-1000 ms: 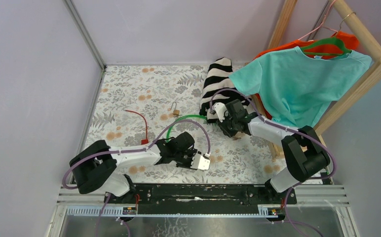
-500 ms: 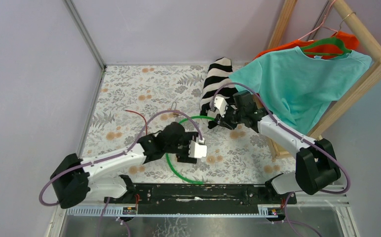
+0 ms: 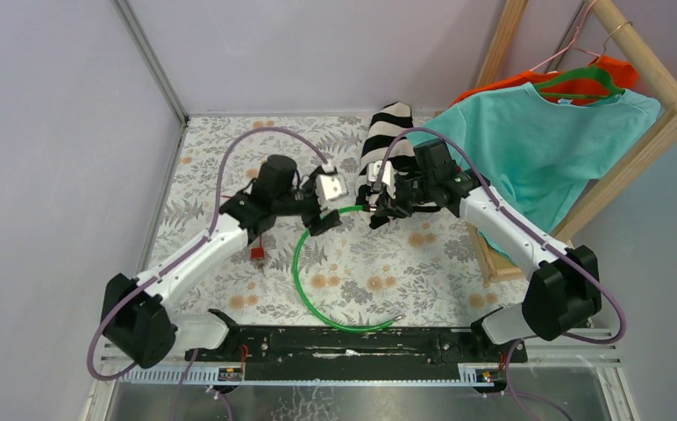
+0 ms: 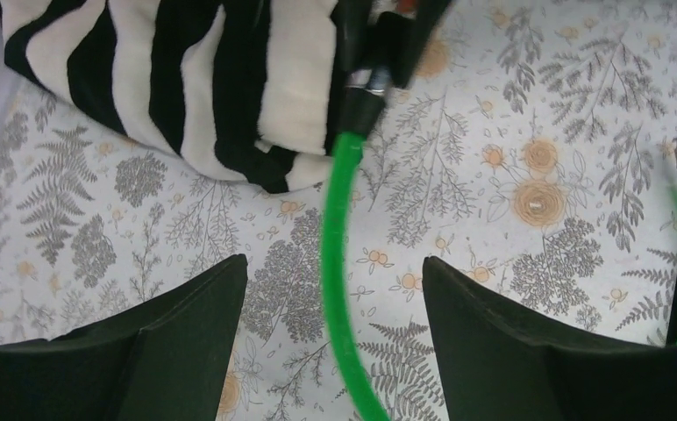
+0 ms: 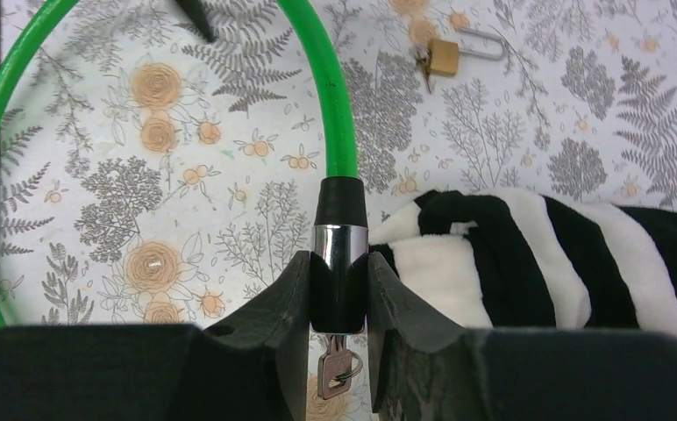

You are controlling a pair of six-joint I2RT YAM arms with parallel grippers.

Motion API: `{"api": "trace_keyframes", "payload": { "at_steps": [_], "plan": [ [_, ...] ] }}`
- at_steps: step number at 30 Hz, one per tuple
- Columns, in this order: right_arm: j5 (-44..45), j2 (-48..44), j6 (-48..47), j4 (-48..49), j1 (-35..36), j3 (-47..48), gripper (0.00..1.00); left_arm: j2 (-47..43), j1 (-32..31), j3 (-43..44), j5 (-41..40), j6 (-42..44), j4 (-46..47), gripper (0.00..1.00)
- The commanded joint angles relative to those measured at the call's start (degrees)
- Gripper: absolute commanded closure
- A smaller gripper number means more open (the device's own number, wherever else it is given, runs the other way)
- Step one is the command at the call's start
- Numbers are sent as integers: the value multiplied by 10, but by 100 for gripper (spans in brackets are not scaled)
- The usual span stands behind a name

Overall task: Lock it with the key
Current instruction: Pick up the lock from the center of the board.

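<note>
The left gripper should next pick up the lock head by its black cable-side end (image 3: 367, 208) (image 4: 361, 111), so the key stays free to turn for locking.
A green cable lock (image 3: 297, 263) lies in a loop on the floral table, its metal-tipped free end (image 3: 396, 319) near the front edge. My right gripper (image 5: 338, 263) is shut on the cable's black and chrome lock head (image 5: 338, 237). A key (image 5: 332, 375) with a ring sticks out of the head's lower end. In the top view the right gripper (image 3: 377, 210) sits beside the striped cloth. My left gripper (image 4: 335, 260) hangs open above the cable (image 4: 339, 193) and touches nothing. In the top view this gripper (image 3: 324, 217) is just left of the right one.
A black and white striped cloth (image 3: 386, 145) lies at the back of the table. A teal shirt (image 3: 528, 145) hangs on a wooden rack (image 3: 659, 132) at the right. A small brass padlock (image 5: 445, 54) and a red tie (image 3: 256, 252) lie on the table.
My left gripper has opened and let go of the cable, and that arm has swung from the front toward the back. The cable's free end now lies on the table. The right gripper shifted slightly left.
</note>
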Motion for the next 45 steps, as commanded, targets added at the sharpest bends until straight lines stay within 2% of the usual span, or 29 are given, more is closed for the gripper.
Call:
{"api": "trace_keyframes", "payload": {
  "at_steps": [1,8,19,33,37,42,45],
  "plan": [
    [-91,11,-47,-55,0,55,100,45,57,63,121,-49,-56,20],
    [-113,35,-83,-117,15,111,100,98,62,108,194,-62,-93,19],
    [-129,50,-94,-147,29,152,100,162,60,150,243,-110,-108,37],
    [-134,43,-76,-129,35,139,100,192,59,143,272,-162,-53,50],
    [-137,44,-73,-123,36,136,100,194,59,138,283,-182,-27,57],
    [-136,46,-73,-118,39,134,100,200,57,137,290,-191,-21,58],
    [-136,46,-53,-111,38,133,100,203,57,135,295,-190,-21,65]
  ]
}}
